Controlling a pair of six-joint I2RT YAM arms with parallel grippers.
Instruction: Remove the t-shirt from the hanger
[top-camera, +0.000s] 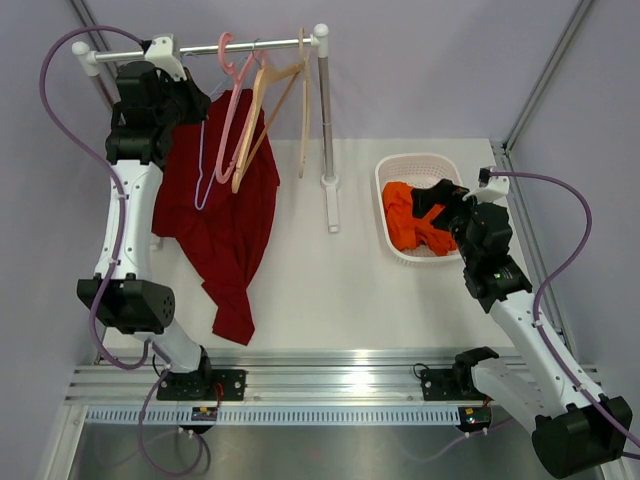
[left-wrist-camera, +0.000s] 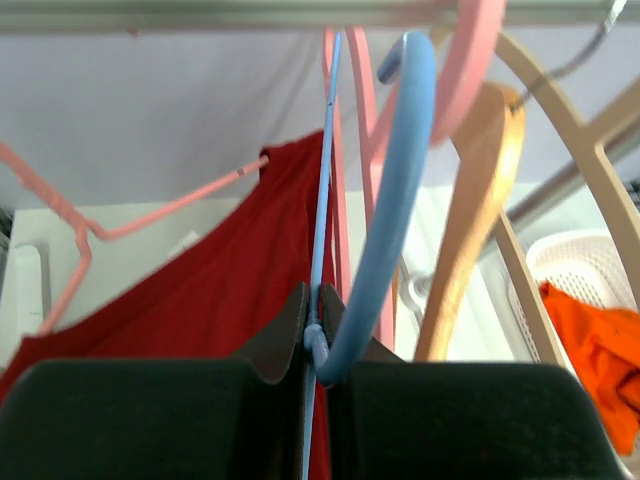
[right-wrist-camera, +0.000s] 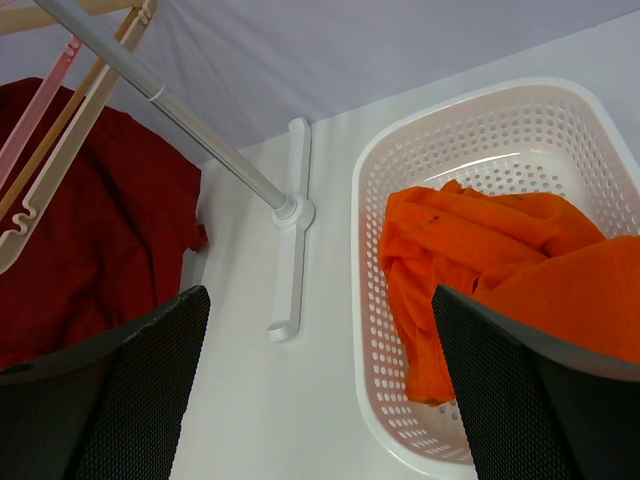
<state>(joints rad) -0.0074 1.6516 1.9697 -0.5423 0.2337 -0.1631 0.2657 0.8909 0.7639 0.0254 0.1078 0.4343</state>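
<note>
The hook's top (left-wrist-camera: 415, 46) is still on my side of the bar, so it's too early to let go. My left gripper must keep the blue hanger and should move it about 7 cm outward and about 3 cm down, until its hook curves over the bar.
A dark red t-shirt (top-camera: 225, 225) hangs behind a thin blue hanger (top-camera: 201, 170) under the rail, and its lower end trails onto the table. My left gripper (top-camera: 188, 100) is up by the rail, shut on the blue hanger (left-wrist-camera: 400, 190) at the twisted neck just below its hook. In the left wrist view the red t-shirt (left-wrist-camera: 210, 295) spreads behind my left gripper (left-wrist-camera: 318, 318). My right gripper (top-camera: 440, 203) hovers over the near edge of the basket. Seen from its own wrist, the right gripper (right-wrist-camera: 320, 385) stands wide open and holds nothing.
A white clothes rail (top-camera: 200, 48) on a post (top-camera: 327, 140) carries a pink hanger (top-camera: 236, 110) and two wooden hangers (top-camera: 268, 105). A white perforated basket (top-camera: 385, 175) at the right holds an orange garment (top-camera: 404, 218). The rail's foot (right-wrist-camera: 290, 250) lies left of the basket (right-wrist-camera: 400, 410).
</note>
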